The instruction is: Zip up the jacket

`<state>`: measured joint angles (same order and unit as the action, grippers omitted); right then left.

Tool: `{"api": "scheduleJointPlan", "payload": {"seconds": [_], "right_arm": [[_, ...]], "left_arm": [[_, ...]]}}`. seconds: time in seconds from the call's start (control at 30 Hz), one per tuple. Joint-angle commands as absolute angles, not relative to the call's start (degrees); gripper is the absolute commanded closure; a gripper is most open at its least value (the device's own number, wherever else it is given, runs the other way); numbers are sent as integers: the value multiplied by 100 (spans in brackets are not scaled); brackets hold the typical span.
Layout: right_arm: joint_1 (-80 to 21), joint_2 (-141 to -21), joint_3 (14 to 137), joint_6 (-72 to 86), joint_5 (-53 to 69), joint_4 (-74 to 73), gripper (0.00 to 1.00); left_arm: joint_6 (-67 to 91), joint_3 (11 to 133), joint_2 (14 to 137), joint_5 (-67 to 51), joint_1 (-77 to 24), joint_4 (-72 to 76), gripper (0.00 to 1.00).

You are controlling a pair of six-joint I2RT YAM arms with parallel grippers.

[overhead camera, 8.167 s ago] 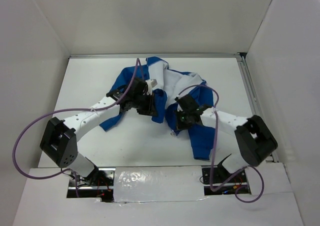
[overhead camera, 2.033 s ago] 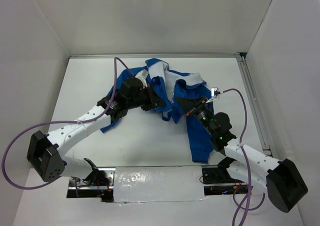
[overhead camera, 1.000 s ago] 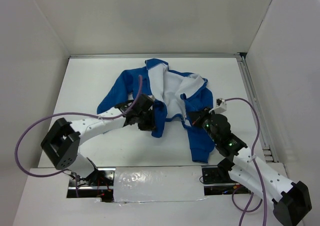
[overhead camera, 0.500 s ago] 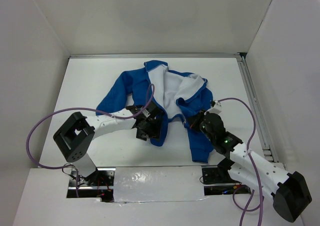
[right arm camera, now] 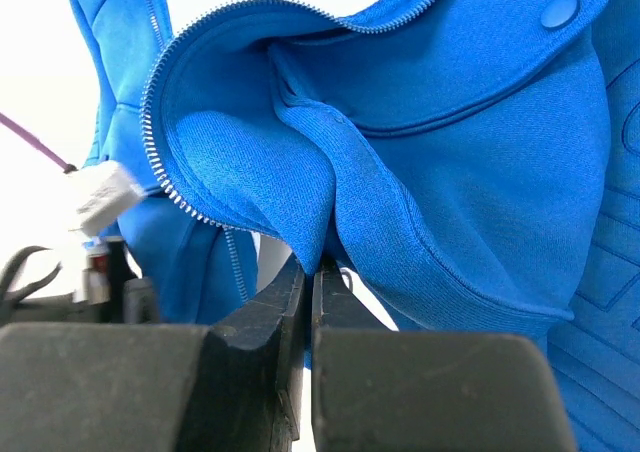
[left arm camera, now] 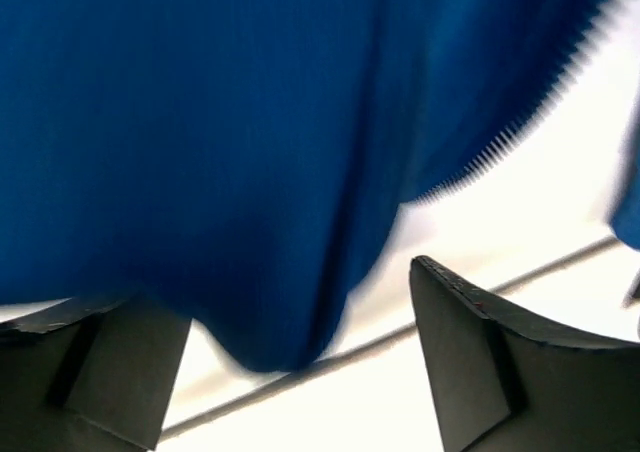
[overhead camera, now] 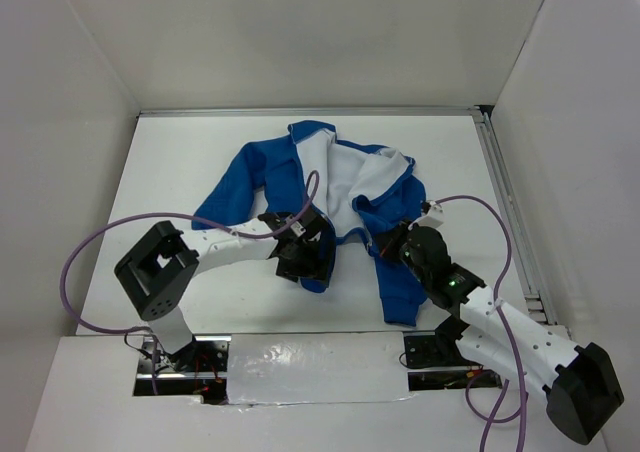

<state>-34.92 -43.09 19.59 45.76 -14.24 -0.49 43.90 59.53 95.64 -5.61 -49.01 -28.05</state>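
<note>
The robot's left hand should next take the front panel's lower hem (overhead camera: 315,283) (left arm camera: 292,324) beside the zipper teeth and leave the teeth free, so that the jacket can be zipped.
The blue jacket (overhead camera: 262,167) lies spread open on the white table, its white lining (overhead camera: 345,177) facing up. My left gripper (overhead camera: 308,260) hovers at the lower hem of the jacket's left front panel. In the left wrist view the gripper (left arm camera: 300,372) is open, its fingers (left arm camera: 500,372) wide apart, with the blue hem (left arm camera: 270,312) hanging loose between them. My right gripper (overhead camera: 392,240) sits at the right front panel's edge. Seen from the right wrist, this gripper (right arm camera: 314,270) is shut on a fold of blue fabric (right arm camera: 450,152), just below the pale zipper teeth (right arm camera: 155,102).
White walls enclose the table on three sides. A metal rail (overhead camera: 503,192) runs along the right edge. Purple cables (overhead camera: 110,234) loop off both arms. A taped strip (overhead camera: 310,367) covers the near edge between the arm bases.
My left gripper has opened and let go of the left front panel, which now lies lower toward the near edge. The right gripper keeps its pinch and has moved toward the near edge and slightly right.
</note>
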Motion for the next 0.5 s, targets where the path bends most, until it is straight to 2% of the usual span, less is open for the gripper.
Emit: {"api": "scheduleJointPlan", "payload": {"seconds": [0.0,0.07,0.2,0.3,0.37,0.47], "right_arm": [[-3542,-4315,2101,4597,-1582,158,100],[-3551,-4289,2074,4641,-1582,184,100],[-3551,-4263,2039,4702,-1670,141,100],[-3551,-4236,2039,4746,-1714,105,100],[-3551,-4245,2039,4781,-1749,53,100],[-3559,-4193,2013,4895,-1828,35,100]], "left_arm": [[4456,6178,9948,-413,-4931,-2856,5],[4508,6275,10159,-326,-4922,-2909,14],[4719,6363,10432,-97,-5001,-3085,17],[4737,6284,10459,-141,-5019,-3006,37],[4833,6267,10503,-79,-5036,-3023,41],[5140,6415,10669,217,-5123,-3303,41]]}}
